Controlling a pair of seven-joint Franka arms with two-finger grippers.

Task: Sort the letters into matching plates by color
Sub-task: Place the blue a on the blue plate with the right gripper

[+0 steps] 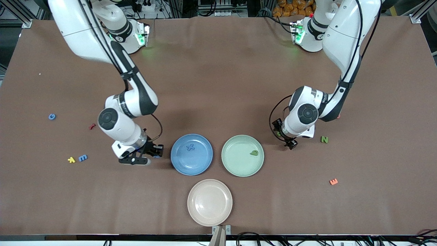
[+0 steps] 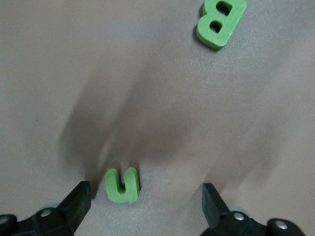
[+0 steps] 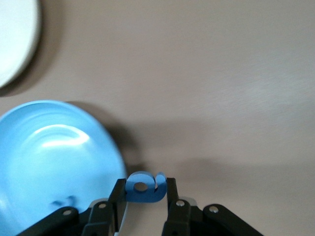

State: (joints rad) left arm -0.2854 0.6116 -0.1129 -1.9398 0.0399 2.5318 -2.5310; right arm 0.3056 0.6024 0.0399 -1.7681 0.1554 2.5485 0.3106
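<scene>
My right gripper needs to keep holding the blue letter (image 3: 145,195) and move about 12 cm across, over the blue plate (image 3: 54,162), until the letter is inside the rim of the plate; only then should it let go.
My right gripper (image 1: 157,151) is shut on a small blue letter (image 3: 143,187) and holds it raised, just beside the rim of the glossy blue plate (image 1: 199,163), toward the right arm's end of the table. The plate also shows in the right wrist view (image 3: 44,162). A blue X (image 1: 191,147) lies in it. My left gripper (image 1: 290,141) is open and low over the table beside the mint green plate (image 1: 239,164). A green U (image 2: 122,185) lies on the table between its fingers, near one of them. A green B (image 2: 220,22) lies a little way off. A green letter (image 1: 254,152) lies in the green plate.
An empty beige plate (image 1: 209,202) sits nearer the front camera than the two coloured plates. Loose letters lie around: blue C (image 1: 52,117), red one (image 1: 92,126), yellow one (image 1: 71,159), blue E (image 1: 83,158), green B (image 1: 324,139), orange E (image 1: 333,181).
</scene>
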